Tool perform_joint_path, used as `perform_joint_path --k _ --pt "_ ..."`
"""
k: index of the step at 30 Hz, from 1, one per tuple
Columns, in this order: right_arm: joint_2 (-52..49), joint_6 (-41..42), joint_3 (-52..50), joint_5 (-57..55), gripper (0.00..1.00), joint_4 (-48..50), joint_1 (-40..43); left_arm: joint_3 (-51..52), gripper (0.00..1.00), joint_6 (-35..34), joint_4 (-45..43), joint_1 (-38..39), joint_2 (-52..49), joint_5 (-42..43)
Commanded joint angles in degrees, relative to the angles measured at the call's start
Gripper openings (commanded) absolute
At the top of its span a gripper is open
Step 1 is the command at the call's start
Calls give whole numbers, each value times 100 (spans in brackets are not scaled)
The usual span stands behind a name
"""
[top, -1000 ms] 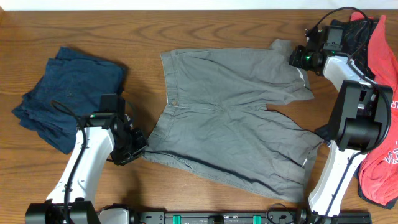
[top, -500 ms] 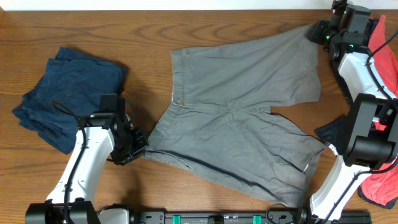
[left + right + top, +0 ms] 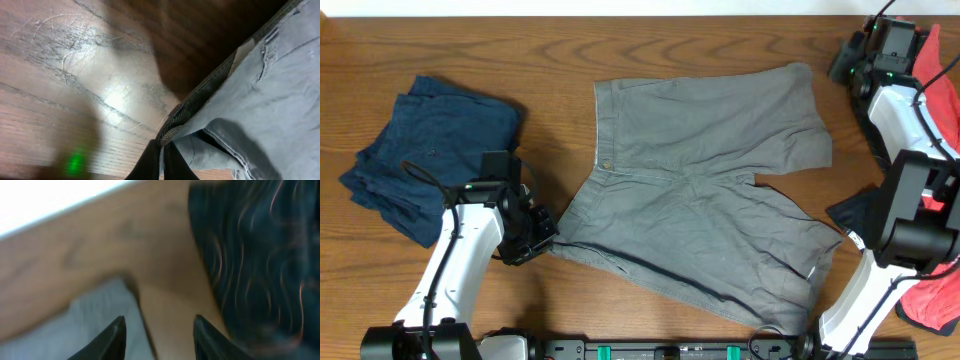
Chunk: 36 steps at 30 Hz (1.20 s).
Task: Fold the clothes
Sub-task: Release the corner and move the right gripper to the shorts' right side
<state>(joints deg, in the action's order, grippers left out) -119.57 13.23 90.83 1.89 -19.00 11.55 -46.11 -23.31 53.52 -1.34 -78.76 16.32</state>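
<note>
The shorts lie spread flat and the waistband corner would end on the wood below it, so it is now time for my left gripper to open.
The grey-taupe shorts [image 3: 700, 195] lie spread flat in the middle of the table, buttoned waistband to the left, legs to the right. My left gripper [image 3: 542, 238] is shut on the lower-left waistband corner; in the left wrist view the fingers [image 3: 161, 161] pinch the grey fabric [image 3: 260, 115]. My right gripper [image 3: 847, 62] is open and empty at the far right, just beyond the upper leg's corner. In the right wrist view its fingers [image 3: 159, 330] straddle bare wood, with the grey fabric [image 3: 95, 315] to the left and the black-patterned garment [image 3: 260, 255] to the right.
A folded navy garment [image 3: 425, 150] lies at the left. A red garment [image 3: 935, 180] and the black-patterned garment [image 3: 900, 45] lie at the right edge by my right arm. The table's far edge runs along the top.
My right gripper pulled the upper leg out to the far right, then let it go and opened. The leg now lies flat. My left gripper has not moved.
</note>
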Motion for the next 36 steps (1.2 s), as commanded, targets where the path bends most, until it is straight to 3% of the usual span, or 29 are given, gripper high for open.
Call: perform_joint_path --k 1,3,4,5,6,10,15,19,24,32,34,36 --pt "833 11 35 291 46 -813 11 -101 6 13 -9 -24 28 -52" --pt "1132 210 35 289 52 -1580 11 -101 7 15 -26 -24 28 -52" --pt "1272 262 35 291 62 -1985 11 -101 8 13 -37 -24 28 -55" --pt "1392 264 35 291 86 -2376 11 -101 13 15 -55 -24 28 -52" --pt "1486 264 35 299 99 -2743 11 -101 17 15 -72 -24 28 -52" --pt "1613 420 33 481 99 -4107 20 -101 17 15 -98 -24 28 -52" --pt "1659 2227 -323 -33 99 -5421 114 -101 17 15 -39 -24 28 -52" --pt "1937 2693 -957 52 99 -5403 83 -98 37 11 286 -24 28 -55" --pt "2640 3064 -1731 46 99 -5257 -44 164 38 -509 221 -24 28 -55" --pt "3858 3598 -3014 155 99 -4780 -378 861 38 -588 -1005 -22 28 417" --pt "3904 3453 -3281 140 92 -4470 -498 922 38 -590 -1128 -20 28 498" --pt "3866 3001 -3569 522 72 -3969 -627 931 38 -590 -1099 -20 28 514"
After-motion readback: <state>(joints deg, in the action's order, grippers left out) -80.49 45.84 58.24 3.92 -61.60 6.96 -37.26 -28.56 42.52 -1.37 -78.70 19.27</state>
